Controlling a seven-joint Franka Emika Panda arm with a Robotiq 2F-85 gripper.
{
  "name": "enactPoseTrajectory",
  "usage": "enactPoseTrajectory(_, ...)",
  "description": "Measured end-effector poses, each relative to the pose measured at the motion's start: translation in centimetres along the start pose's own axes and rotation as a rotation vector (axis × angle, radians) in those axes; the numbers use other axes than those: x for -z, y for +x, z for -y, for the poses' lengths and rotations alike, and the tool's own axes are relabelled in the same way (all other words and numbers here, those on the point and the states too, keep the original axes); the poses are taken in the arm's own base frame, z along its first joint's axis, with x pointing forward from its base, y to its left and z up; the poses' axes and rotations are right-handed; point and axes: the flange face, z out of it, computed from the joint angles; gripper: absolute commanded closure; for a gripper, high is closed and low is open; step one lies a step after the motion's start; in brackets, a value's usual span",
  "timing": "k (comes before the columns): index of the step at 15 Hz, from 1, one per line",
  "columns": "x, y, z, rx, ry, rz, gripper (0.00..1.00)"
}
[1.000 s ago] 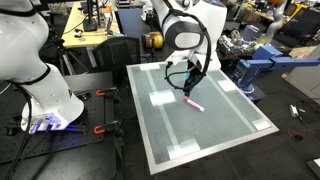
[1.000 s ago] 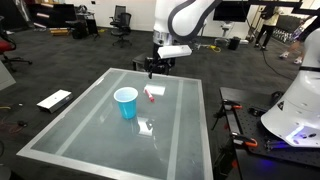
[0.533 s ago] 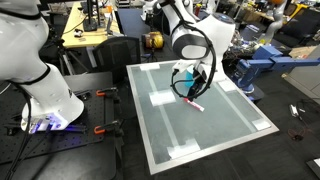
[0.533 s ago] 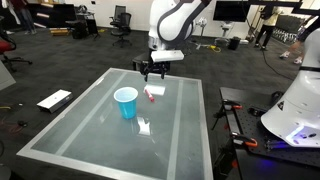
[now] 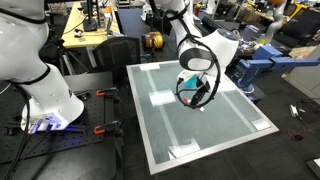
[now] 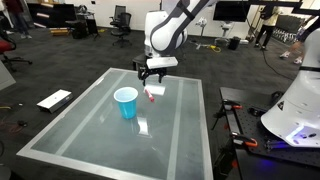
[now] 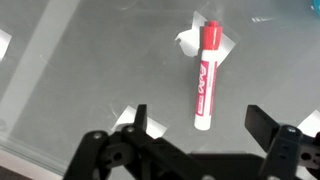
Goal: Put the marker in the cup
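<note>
My open fingers stand above the marker's whitish end, so it is too early to close. My gripper comes down first, then closes on that end.
The marker [image 7: 206, 78] is a red stick with a whitish end, lying flat on the glass table. It also shows in an exterior view [image 6: 151, 95], and in the exterior view from the far side the gripper body mostly hides it. The light-blue cup [image 6: 126, 102] stands upright on the table, apart from the marker. My gripper [image 7: 202, 122] is open and empty, its two fingers spread just above the marker's near end. It shows in both exterior views [image 6: 150, 75] [image 5: 199, 98].
The glass table [image 6: 100, 140] has a pale frame and white tape patches [image 7: 196, 40]. A second white robot base [image 5: 40, 90] stands beside the table. Desks, chairs and lab gear stand around the room.
The arm has swung and come lower over the marker. The marker and cup have not moved.
</note>
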Motion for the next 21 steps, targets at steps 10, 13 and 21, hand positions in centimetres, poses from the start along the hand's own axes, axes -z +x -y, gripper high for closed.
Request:
enactPoseTrajectory(10,-2.9,1.3,1.4,0.008,-0.014,0.0,0.13)
enactPoseTrajectory(13,-3.5,1.3,1.7,0.013,-0.019,0.003,0.17)
enactPoseTrajectory(21,-4.4,1.2,2.3,0.022,-0.028,0.015,0.71)
